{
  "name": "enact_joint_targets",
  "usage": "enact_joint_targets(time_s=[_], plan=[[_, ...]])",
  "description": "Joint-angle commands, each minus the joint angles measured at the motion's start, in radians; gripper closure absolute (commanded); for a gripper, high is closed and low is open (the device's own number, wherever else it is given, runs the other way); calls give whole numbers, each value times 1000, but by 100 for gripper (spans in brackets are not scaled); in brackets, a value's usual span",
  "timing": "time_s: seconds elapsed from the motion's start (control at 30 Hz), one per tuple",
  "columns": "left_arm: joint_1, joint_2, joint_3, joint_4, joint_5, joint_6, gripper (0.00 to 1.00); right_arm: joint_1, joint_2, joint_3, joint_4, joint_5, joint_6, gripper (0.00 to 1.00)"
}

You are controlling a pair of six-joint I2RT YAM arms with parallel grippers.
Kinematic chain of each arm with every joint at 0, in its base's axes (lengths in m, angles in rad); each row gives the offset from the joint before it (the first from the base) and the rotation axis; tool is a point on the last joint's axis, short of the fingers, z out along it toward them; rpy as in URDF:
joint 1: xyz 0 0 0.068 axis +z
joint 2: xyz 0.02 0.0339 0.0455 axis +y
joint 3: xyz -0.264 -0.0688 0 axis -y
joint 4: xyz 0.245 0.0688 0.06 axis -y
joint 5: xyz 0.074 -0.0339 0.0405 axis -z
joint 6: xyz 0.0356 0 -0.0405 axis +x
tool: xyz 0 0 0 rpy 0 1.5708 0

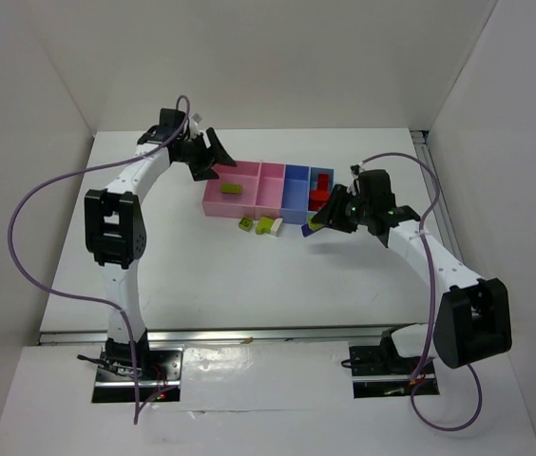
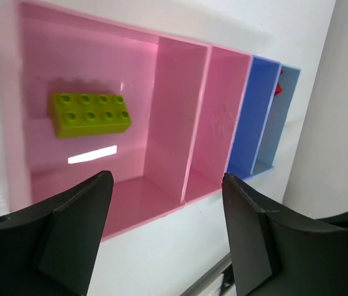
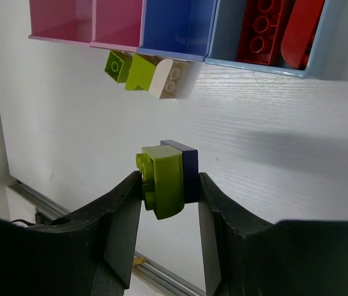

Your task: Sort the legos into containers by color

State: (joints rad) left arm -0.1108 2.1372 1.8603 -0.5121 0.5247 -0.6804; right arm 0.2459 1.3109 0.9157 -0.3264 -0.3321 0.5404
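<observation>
My left gripper takes hold of only the dark blue lego's end (image 1: 307,230) next, leaving the yellow-green lego free to separate and sort by color.
The containers (image 1: 270,189) are a joined row of two pink and two blue bins mid-table. A yellow-green lego (image 2: 90,113) lies in the wide pink bin (image 2: 131,68). Red legos (image 3: 273,28) fill the light blue end bin (image 3: 322,43). Two yellow-green legos (image 3: 129,68) and a whitish lego (image 3: 169,78) lie on the table by the bins' near edge. My right gripper (image 3: 169,185) is shut on a yellow-green lego (image 3: 165,179) stuck to a dark blue lego (image 3: 189,169), held above the table (image 3: 273,142). My left gripper (image 2: 165,203) is open and empty beside the wide pink bin.
White walls enclose the table on three sides. A metal rail (image 1: 249,333) runs along the table's near edge. Purple cables (image 1: 21,218) loop off both arms. The narrow pink bin (image 2: 220,117) and the blue bin (image 2: 254,111) hold nothing I can see.
</observation>
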Motion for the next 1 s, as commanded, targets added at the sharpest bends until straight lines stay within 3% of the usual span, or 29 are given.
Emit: enact_joint_targets(time_s=[0.0, 0.07, 0.13, 0.33, 0.53, 0.67, 0.9, 0.97], plan=[[-27, -77, 71, -58, 5, 80, 18, 0, -39, 46, -5, -27, -17, 86], [-53, -115, 59, -68, 5, 110, 23, 0, -29, 57, 13, -42, -26, 86], [-84, -157, 10, -57, 90, 177, 26, 0, -29, 75, 26, -82, -26, 86], [-170, -206, -165, -25, 536, 324, 19, 0, -9, 84, 134, -275, -25, 86], [-250, -253, -314, 111, 624, 322, 17, 0, 14, 111, 167, -341, -16, 86], [-292, -253, -381, 234, 702, 251, 28, 0, 14, 111, 200, -392, 21, 86], [-303, -235, -415, 378, 725, 168, 29, 0, 24, 78, 286, -481, 81, 86], [-303, -224, -415, 443, 747, 122, 34, 0, 33, 57, 320, -505, 107, 86]])
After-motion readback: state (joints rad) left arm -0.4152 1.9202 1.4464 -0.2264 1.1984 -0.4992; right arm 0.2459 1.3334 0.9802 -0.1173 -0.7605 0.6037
